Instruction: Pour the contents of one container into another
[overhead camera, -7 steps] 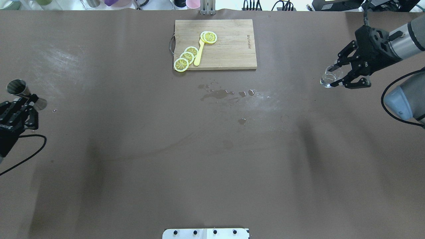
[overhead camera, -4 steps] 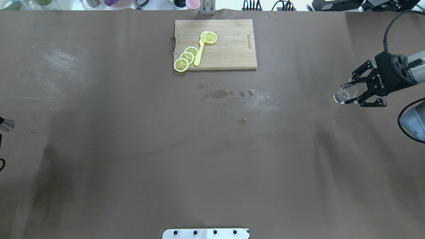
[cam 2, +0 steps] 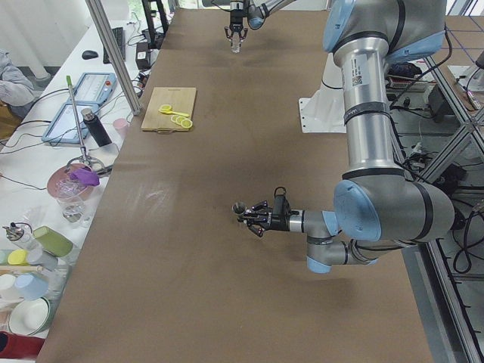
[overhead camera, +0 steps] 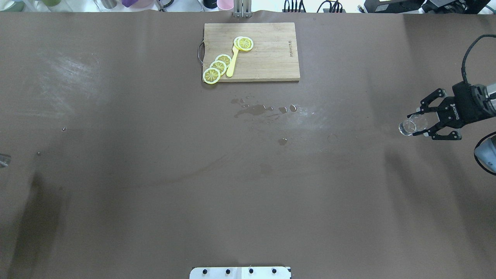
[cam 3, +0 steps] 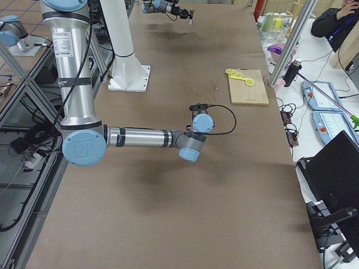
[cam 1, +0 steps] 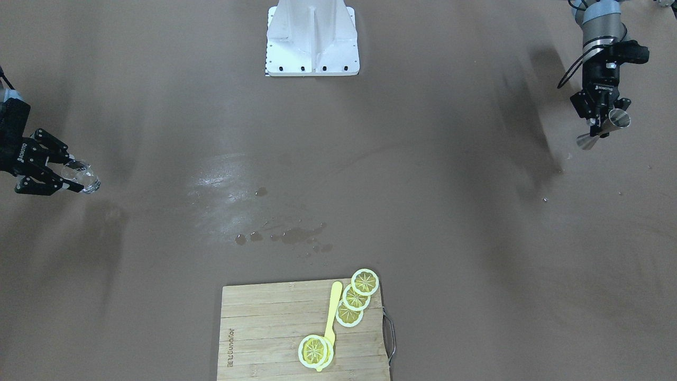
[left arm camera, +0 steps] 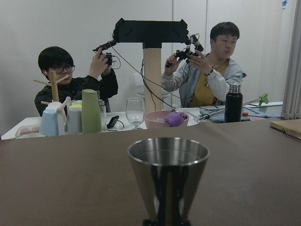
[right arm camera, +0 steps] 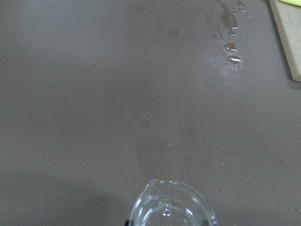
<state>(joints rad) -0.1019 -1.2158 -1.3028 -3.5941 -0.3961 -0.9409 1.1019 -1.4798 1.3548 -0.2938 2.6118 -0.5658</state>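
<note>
The glass's base (cam 1: 93, 185) is above the brown tabletop, apart from its shadow. My right gripper should move the glass about 6 cm toward the cutting board and lower it about 4 cm before it lets go.
A steel double-cone jigger (cam 1: 613, 120) sits upright in my left gripper (cam 1: 600, 128), which is shut on its waist, above the table's left end. The left wrist view shows the jigger's open rim (left arm camera: 168, 151) close up. In the overhead view only a sliver of the jigger (overhead camera: 2, 159) shows at the left edge. A small clear glass (overhead camera: 408, 126) is held upright between the fingers of my right gripper (overhead camera: 414, 124), which is shut on it over the table's right side. The glass's rim (right arm camera: 171, 207) fills the bottom of the right wrist view.
A wooden cutting board (overhead camera: 267, 58) with lemon slices (overhead camera: 217, 68) and a yellow utensil (overhead camera: 232, 62) lies at the far middle. Puddles of spilled liquid (overhead camera: 255, 110) spot the brown table in front of it. Cups, a bottle and two operators sit beyond the far edge.
Both arms have drawn outward and toward the robot. The left gripper with the jigger slid off the overhead view's left edge; the right gripper carried the glass right and nearer.
</note>
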